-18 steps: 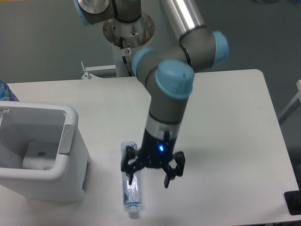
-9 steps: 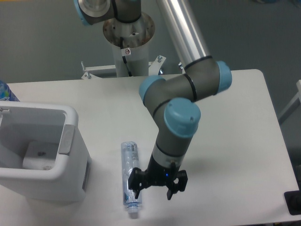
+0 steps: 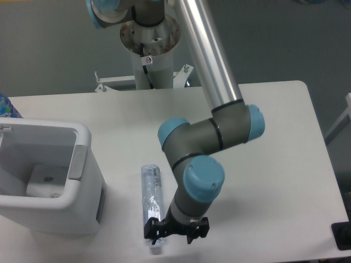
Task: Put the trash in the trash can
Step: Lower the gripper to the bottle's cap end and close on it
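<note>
The clear plastic bottle [image 3: 152, 200] needs to go into the trash can, so my gripper should pick it up by its cap end [image 3: 156, 246] next.
The clear plastic bottle [image 3: 152, 200] lies flat on the white table, its cap end toward the front edge. My gripper [image 3: 174, 234] hangs low over the table at the bottle's cap end. It is open and holds nothing; its left finger [image 3: 150, 230] overlaps the bottle's neck, and the right finger stands apart to the right. The trash can [image 3: 82, 164], a white bin with a thick rim and grey side panel, stands at the left. Nothing lies on its floor.
The arm's base column [image 3: 150, 38] rises behind the table's far edge. A blue object [image 3: 5, 107] pokes in at the far left. A black item [image 3: 342, 236] sits at the lower right corner beyond the table.
The gripper has travelled toward the front edge and dropped lower, from beside the bottle's middle to its cap end. The bottle and the bin have stayed put.
</note>
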Motion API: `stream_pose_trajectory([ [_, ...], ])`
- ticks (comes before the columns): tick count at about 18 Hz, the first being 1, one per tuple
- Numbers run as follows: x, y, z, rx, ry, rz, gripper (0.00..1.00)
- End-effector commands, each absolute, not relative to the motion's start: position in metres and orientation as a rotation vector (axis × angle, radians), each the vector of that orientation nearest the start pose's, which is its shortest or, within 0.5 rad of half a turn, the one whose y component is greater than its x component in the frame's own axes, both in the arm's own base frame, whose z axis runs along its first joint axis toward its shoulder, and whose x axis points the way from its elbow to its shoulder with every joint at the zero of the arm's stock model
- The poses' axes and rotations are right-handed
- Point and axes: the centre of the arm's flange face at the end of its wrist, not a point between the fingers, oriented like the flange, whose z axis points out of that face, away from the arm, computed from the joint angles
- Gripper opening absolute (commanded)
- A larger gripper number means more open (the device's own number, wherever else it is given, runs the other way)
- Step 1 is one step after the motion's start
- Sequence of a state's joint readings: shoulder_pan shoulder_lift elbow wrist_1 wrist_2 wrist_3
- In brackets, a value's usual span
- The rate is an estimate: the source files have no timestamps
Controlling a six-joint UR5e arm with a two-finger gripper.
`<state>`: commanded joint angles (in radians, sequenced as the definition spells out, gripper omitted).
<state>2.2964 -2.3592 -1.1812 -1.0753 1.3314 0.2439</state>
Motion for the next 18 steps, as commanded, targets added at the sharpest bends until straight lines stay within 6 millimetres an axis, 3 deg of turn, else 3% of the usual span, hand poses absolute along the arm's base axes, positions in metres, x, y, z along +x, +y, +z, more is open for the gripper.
stream_pose_trajectory([
  [7, -0.386, 0.687, 0.191, -2.906, -0.688, -0.236, 1.0],
  [10, -0.385, 0.688, 0.184, -2.918, -0.685, -0.236, 0.95],
  [18, -0.383, 0.687, 0.193, -2.913, -0.681, -0.23, 0.28],
])
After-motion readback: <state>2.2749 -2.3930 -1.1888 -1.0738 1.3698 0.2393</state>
